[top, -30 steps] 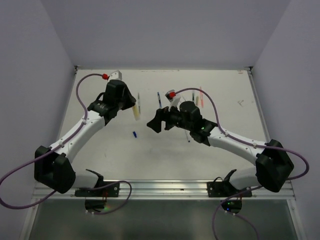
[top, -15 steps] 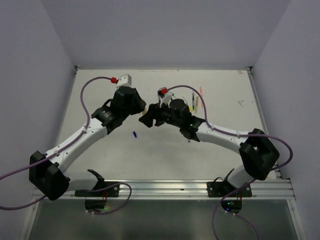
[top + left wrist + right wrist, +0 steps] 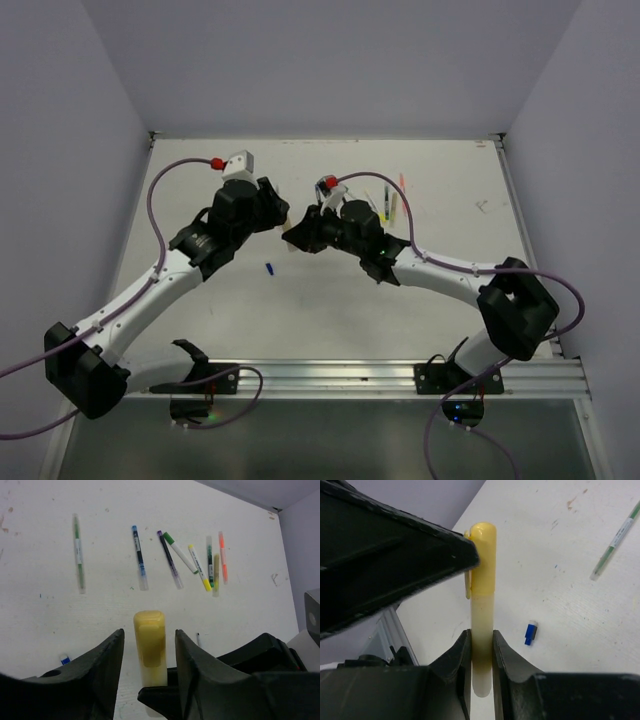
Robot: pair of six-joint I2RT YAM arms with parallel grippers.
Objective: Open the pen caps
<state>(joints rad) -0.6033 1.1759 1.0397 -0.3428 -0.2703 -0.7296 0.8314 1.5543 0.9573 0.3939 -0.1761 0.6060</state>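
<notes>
The yellow cap is the part my left gripper should grab across its sides to open the highlighter, and the pale body stays for my right gripper.
A stubby yellow highlighter is held off the table between the two grippers. My right gripper is shut on its pale body. Its yellow cap points into my left gripper, which is open, a finger on each side of the cap with a gap showing. In the top view the left gripper and right gripper meet nose to nose over the table's middle. A loose blue cap lies on the table below them.
Several capped pens lie in a row on the far side: a green one, a blue one, a purple one, then a cluster ending in an orange one. The blue cap lies near the left arm.
Both arms came together at the table's middle. The right gripper closed on the highlighter's body. The left gripper's jaws widened off the cap.
</notes>
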